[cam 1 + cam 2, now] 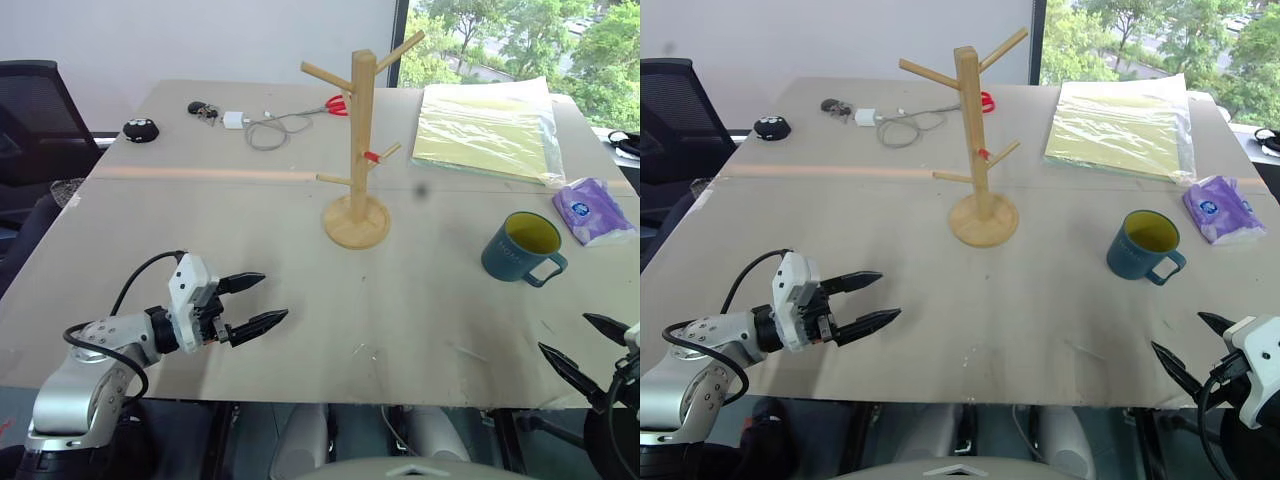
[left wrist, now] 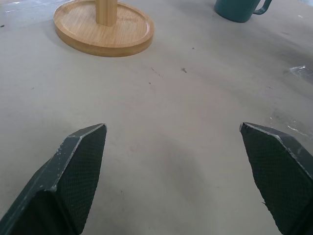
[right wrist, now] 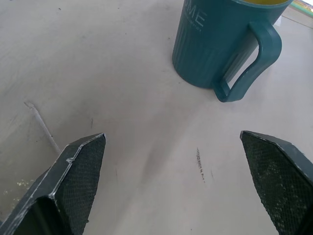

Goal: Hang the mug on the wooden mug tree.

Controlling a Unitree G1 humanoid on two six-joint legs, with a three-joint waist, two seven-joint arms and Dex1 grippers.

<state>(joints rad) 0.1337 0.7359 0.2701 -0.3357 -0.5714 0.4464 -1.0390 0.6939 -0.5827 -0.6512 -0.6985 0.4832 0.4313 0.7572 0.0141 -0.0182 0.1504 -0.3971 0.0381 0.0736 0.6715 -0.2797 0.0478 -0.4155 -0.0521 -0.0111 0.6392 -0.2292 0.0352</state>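
I should grab the mug by its loop handle [image 1: 551,270] with my right gripper next. The handle is a slim flat piece, while the mug's body [image 1: 508,254] is wide and round.
The teal-blue mug [image 1: 523,249] with a yellow inside stands upright on the table at the right, its loop handle [image 3: 249,61] turned toward the front right. The wooden mug tree [image 1: 358,140] stands near the table's middle on a round base [image 2: 103,27], with a red mark on one peg. My right gripper [image 1: 589,352] hovers open at the front right edge, short of the mug, nothing between its fingers. Over the front left of the table my left gripper [image 1: 254,302] is open and empty, pointing toward the tree's base.
A yellow-green plastic folder [image 1: 487,128] and a purple tissue pack [image 1: 593,211] lie at the back right. Red scissors [image 1: 337,104], a white charger with cable [image 1: 254,125], keys [image 1: 203,109] and a small black object [image 1: 140,130] lie along the back. A black chair [image 1: 35,115] stands at the left.
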